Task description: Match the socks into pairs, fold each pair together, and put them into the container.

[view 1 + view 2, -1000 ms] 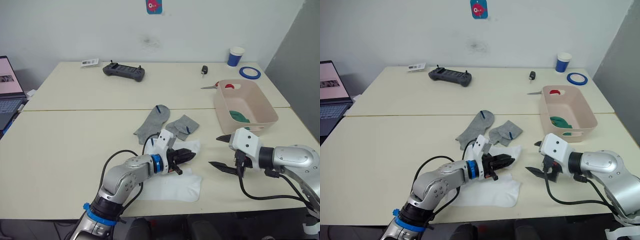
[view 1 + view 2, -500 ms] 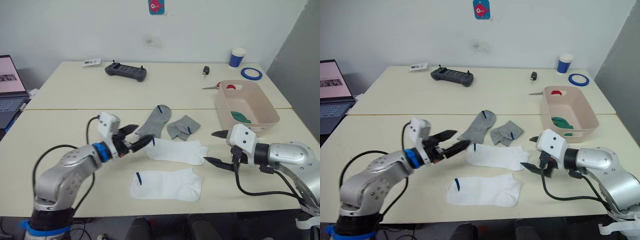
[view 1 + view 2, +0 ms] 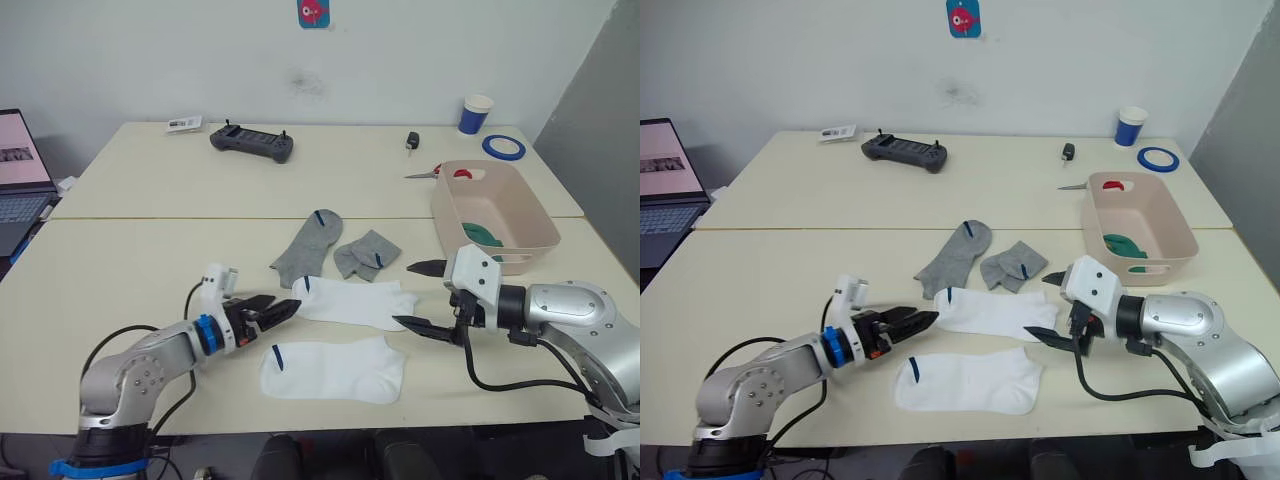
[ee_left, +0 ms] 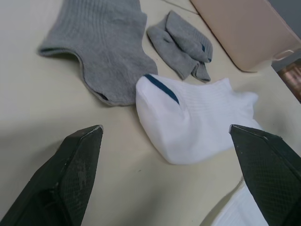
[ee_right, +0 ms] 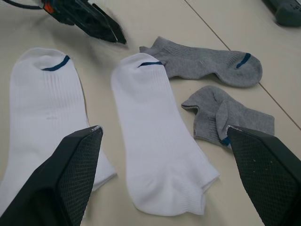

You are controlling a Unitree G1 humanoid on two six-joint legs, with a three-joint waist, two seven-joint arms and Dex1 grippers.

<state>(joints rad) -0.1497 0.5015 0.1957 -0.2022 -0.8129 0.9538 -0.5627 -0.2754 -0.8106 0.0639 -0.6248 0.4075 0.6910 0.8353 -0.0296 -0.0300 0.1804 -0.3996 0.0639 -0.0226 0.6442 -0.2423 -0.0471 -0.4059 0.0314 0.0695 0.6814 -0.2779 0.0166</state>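
Observation:
I should next grab the farther white sock by its blue-marked toe end [image 3: 306, 293] with my left gripper, to match it with the other white sock [image 3: 335, 371].
Two white socks lie flat side by side near the table's front: the farther one [image 3: 355, 302] and the nearer one [image 3: 335, 368], each with a dark blue toe mark. Behind them lie a flat grey sock [image 3: 305, 247] and a crumpled grey sock [image 3: 365, 253]. My left gripper [image 3: 288, 309] is open just left of the farther white sock's toe [image 4: 197, 117], holding nothing. My right gripper [image 3: 402, 294] stands open at that sock's cuff end, also empty. The pink-beige container [image 3: 533, 222] at the right holds a dark green sock [image 3: 480, 233].
At the back of the table are a black controller [image 3: 250, 142], a small card [image 3: 180, 125], a key fob [image 3: 409, 141], a paper cup [image 3: 473, 113] and a blue tape ring [image 3: 500, 146]. Scissors [image 3: 425, 173] lie by the container's far corner. A laptop [image 3: 20, 170] sits at far left.
My left gripper has opened and let go of the white sock, swung left, then come back down by its toe. The farther white sock now lies spread flat. My right gripper edged left.

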